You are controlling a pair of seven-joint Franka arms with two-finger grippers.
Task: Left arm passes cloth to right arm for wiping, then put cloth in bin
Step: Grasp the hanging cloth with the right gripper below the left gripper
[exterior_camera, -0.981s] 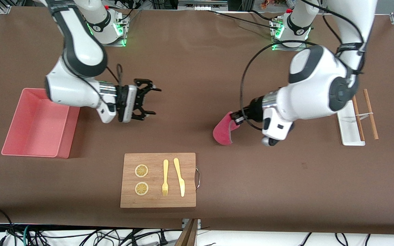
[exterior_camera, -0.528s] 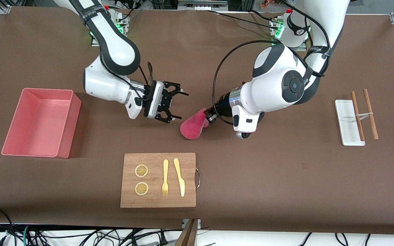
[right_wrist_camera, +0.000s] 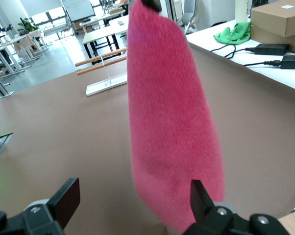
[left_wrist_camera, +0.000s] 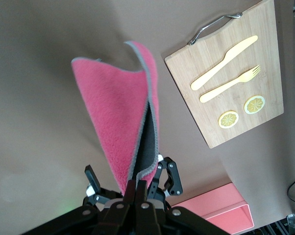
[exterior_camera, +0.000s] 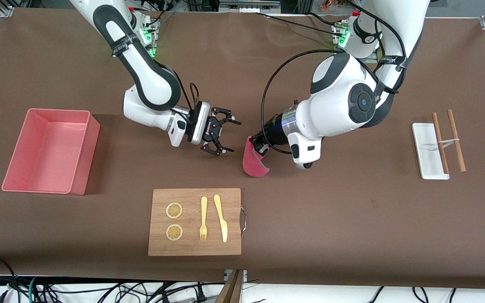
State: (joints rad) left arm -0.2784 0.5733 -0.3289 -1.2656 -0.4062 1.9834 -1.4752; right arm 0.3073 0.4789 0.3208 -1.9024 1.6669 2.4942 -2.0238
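Observation:
Next, my right gripper grips the magenta-red cloth by its loose hanging end (exterior_camera: 251, 162) to take it over for wiping.
My left gripper (exterior_camera: 261, 144) is shut on the top edge of the magenta-red cloth (exterior_camera: 252, 162), which hangs folded over the middle of the table. In the left wrist view the shut fingers (left_wrist_camera: 135, 188) pinch the cloth (left_wrist_camera: 115, 112) at its grey edge. My right gripper (exterior_camera: 230, 136) is open, level with the cloth and close beside it toward the right arm's end. In the right wrist view the cloth (right_wrist_camera: 172, 122) hangs just in front of the open right gripper (right_wrist_camera: 133, 198), near one finger. The pink bin (exterior_camera: 49, 151) stands empty at the right arm's end.
A wooden cutting board (exterior_camera: 195, 222) with two lemon slices, a fork and a knife lies nearer the front camera, below both grippers. A small white tray (exterior_camera: 427, 147) with two brown sticks lies at the left arm's end.
Both arms have swung toward the middle of the table. The right gripper has closed in on the cloth. The cloth, carried by the left gripper, now hangs more upright.

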